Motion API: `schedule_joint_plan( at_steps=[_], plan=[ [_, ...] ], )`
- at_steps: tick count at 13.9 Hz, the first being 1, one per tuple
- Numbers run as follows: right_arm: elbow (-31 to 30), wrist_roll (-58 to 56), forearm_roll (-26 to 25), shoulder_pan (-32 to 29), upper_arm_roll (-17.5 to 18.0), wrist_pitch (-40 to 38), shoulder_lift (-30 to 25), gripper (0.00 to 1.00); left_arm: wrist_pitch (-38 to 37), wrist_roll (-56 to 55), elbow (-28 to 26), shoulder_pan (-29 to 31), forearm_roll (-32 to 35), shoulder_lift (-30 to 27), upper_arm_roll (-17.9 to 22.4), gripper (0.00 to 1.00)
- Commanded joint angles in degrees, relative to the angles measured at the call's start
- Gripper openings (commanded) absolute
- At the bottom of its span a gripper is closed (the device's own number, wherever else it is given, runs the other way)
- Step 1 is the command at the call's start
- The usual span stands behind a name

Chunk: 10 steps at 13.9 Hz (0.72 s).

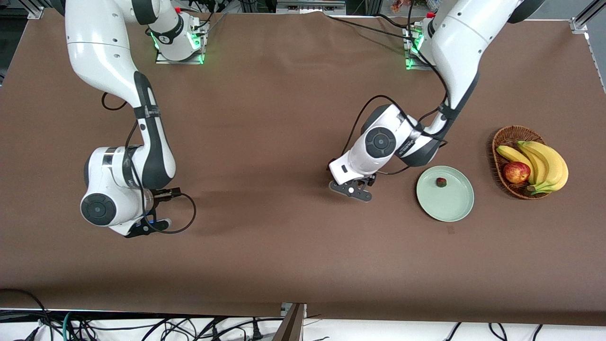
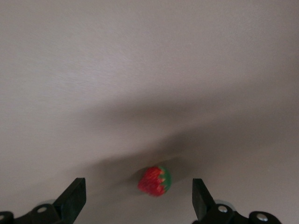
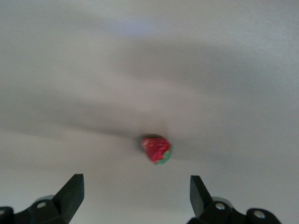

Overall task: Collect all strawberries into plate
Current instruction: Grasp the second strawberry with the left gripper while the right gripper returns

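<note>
The strawberry between the left gripper's fingers should go into the plate, so the left gripper needs to grab it by its red body [image 2: 152, 182] next.
One strawberry [image 1: 441, 182] lies in the pale mint-green plate [image 1: 452, 208]. My left gripper [image 1: 352, 189] is low over the table beside the plate, toward the right arm's end. In the left wrist view it [image 2: 138, 200] is open, with a second strawberry [image 2: 155, 180] on the cloth between its fingers [image 2: 72, 198]. My right gripper [image 1: 144, 227] is low over the table near the right arm's end. In the right wrist view it [image 3: 135, 196] is open, with a third strawberry [image 3: 156, 149] on the cloth just ahead of its fingertips [image 3: 72, 191]. Both of these berries are hidden in the front view.
A brown wicker basket [image 1: 509, 137] with bananas [image 1: 544, 163] and a red apple [image 1: 516, 172] stands beside the plate, toward the left arm's end. A brown cloth [image 1: 274, 142] covers the table.
</note>
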Motion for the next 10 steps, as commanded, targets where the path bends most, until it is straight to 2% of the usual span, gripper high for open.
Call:
schedule_joint_plan(
  at_steps=[1, 5, 6, 8, 9, 10],
  plan=[
    [-8.4, -2.2, 0.7, -0.2, 0.3, 6.3, -4.0, 1.00, 0.9, -2.3, 0.2, -0.8, 1.5, 1.7, 0.6, 1.00],
    [-15.5, -2.3, 0.7, -0.2, 0.4, 13.5, -5.7, 1.00, 1.2, -8.5, 0.0, -2.8, 2.7, 3.7, 0.7, 1.00],
    [-16.0, -2.2, 0.7, -0.2, 0.4, 14.5, -5.7, 1.00, 1.6, -9.3, -0.1, -2.8, 5.0, 3.8, 0.7, 1.00],
    [-16.1, -2.3, 3.8, -0.2, 0.4, 14.8, -5.6, 1.00, 2.8, -9.6, 0.0, -2.5, 8.4, 4.3, 0.7, 0.99],
    [-16.6, -2.3, 4.4, -0.2, 0.4, 15.6, -5.6, 1.00, 3.5, -9.6, 0.0, -2.8, 8.4, 4.6, 0.8, 0.90],
    [-17.4, -2.3, 4.4, -0.2, 0.4, 16.9, -5.6, 1.00, 3.6, -9.6, -0.1, -2.8, 8.4, 4.6, 0.8, 0.76]
  ],
)
